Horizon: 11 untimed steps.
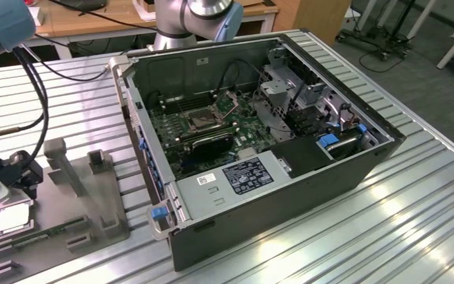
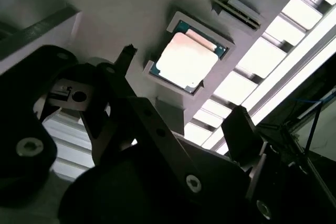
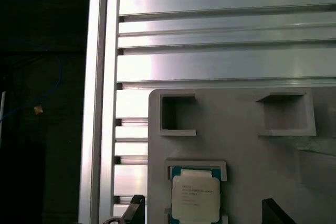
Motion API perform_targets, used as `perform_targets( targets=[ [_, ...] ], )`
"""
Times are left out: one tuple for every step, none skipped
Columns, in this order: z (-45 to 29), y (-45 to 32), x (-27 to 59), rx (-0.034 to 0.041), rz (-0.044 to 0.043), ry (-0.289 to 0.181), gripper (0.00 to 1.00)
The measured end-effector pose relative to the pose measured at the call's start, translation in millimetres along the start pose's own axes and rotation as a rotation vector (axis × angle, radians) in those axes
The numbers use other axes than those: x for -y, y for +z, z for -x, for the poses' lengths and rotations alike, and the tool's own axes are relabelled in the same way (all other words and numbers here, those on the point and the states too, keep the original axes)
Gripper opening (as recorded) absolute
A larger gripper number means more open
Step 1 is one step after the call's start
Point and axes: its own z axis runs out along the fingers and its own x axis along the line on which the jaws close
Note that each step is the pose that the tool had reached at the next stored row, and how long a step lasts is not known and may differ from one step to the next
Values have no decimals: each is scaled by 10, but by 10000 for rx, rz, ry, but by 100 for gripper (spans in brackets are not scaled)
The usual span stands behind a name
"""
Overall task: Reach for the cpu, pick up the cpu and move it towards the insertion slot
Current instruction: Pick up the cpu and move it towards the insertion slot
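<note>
My gripper first reaches lower and only then closes on the CPU, since my fingers hang above the CPU (image 1: pixel 14 220) in its nest in the exterior view.
The cpu (image 1: pixel 14 220) is a small silvery square chip lying flat in a nest on the grey fixture plate (image 1: pixel 77 207), at the exterior view's left. It also shows in both wrist views, as the cpu (image 2: pixel 186 61) and the cpu (image 3: pixel 195 195), seated in its raised frame. My gripper (image 1: pixel 23 182) hovers just above it, open, with one black fingertip (image 2: pixel 126 56) on each side of the chip and nothing held. The insertion slot (image 1: pixel 203 120) is the metal-framed socket on the green board inside the open computer case (image 1: pixel 290 177).
A green memory stick (image 1: pixel 42 234) lies on the fixture beside the chip. Grey upright posts (image 1: pixel 63 165) stand on the plate. The case walls rise around the board, with drive cages and cables inside. The table (image 1: pixel 416 225) is ribbed aluminium.
</note>
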Motion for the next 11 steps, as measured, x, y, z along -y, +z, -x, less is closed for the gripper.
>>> perform_targets(
  targets=[
    [0,12,30,0,19,-1,93],
    [-1,28,56,1,34,-1,93],
    [-2,42,78,-2,44,-2,93],
    [-2,58,95,-2,55,-4,93],
    [-2,73,108,-2,65,-4,93],
    [-2,81,110,0,71,-4,93],
    [-3,82,110,-1,70,-3,93],
    [-3,82,110,-2,70,-3,93],
    [-3,82,110,-4,69,-3,93],
    [-2,82,110,-3,69,-3,93],
    [-2,87,111,-2,70,-3,93]
  ],
)
